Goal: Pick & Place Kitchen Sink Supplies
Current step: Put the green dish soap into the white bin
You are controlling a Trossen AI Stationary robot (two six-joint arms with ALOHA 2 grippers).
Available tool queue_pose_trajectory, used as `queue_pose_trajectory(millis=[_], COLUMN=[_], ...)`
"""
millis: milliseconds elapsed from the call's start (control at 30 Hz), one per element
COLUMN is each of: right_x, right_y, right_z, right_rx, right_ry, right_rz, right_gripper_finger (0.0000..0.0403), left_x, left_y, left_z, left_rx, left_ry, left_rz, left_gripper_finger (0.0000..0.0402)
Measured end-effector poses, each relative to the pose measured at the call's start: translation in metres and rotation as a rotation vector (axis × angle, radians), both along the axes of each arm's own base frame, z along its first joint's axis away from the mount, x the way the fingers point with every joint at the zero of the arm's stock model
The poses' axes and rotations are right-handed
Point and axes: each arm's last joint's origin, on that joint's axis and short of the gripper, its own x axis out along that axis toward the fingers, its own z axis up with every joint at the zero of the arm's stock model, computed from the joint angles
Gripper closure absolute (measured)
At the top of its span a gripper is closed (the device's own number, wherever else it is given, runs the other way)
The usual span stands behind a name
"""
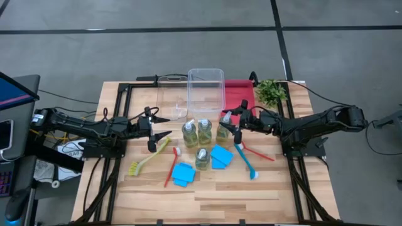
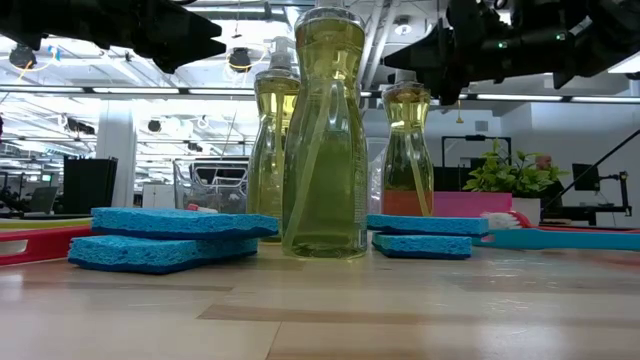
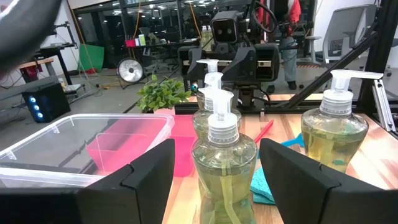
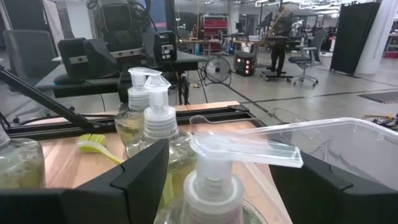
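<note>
The fingers are on either side of the bottle's pump and closing now would catch the pump, so it is time for my right gripper to close.
Several clear bottles of yellow-green liquid stand upright mid-table: three in a row (image 1: pixel 190 133), (image 1: pixel 205 130), (image 1: pixel 223 129) and one nearer (image 1: pixel 202 158). Blue sponges (image 1: pixel 183 174), (image 1: pixel 221 156) lie flat beside them. A yellow-green brush (image 1: pixel 149 157), a red brush (image 1: pixel 171 166), a blue brush (image 1: pixel 246 160) and another red brush (image 1: pixel 259 152) lie on the wood. My left gripper (image 1: pixel 167 127) is open, level, just left of the row, facing the leftmost bottle (image 3: pixel 222 168). My right gripper (image 1: pixel 230 123) is open, its fingers either side of the rightmost bottle's pump (image 4: pixel 242 149), apart from it.
Two clear bins (image 1: pixel 206 91), (image 1: pixel 171 95) and a red bin (image 1: pixel 239 94) stand at the far side, with a leafy plant (image 1: pixel 271 91) to their right. Black frame rails (image 1: pixel 119 100) run along the table's sides. Bare wood (image 1: pixel 251 201) lies near the front edge.
</note>
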Motion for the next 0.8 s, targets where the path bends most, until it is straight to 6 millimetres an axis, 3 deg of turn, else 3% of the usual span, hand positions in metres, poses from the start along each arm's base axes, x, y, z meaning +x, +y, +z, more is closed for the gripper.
queue_pose_trajectory(millis=[433,800], right_x=[0.0000,0.0002], right_y=[0.0000,0.0001], right_z=[-0.0005,-0.0024], right_rx=[0.001,0.002], right_ry=[0.005,0.025], right_rz=[0.000,0.004], right_gripper_finger=[0.0147,0.0291], left_x=[0.0000,0.0000], left_y=[0.0000,-0.0001], left_z=[-0.0001,-0.0001], left_rx=[0.000,0.000], left_ry=[0.000,0.000], left_rz=[0.000,0.000], left_gripper_finger=[0.0165,0.0165])
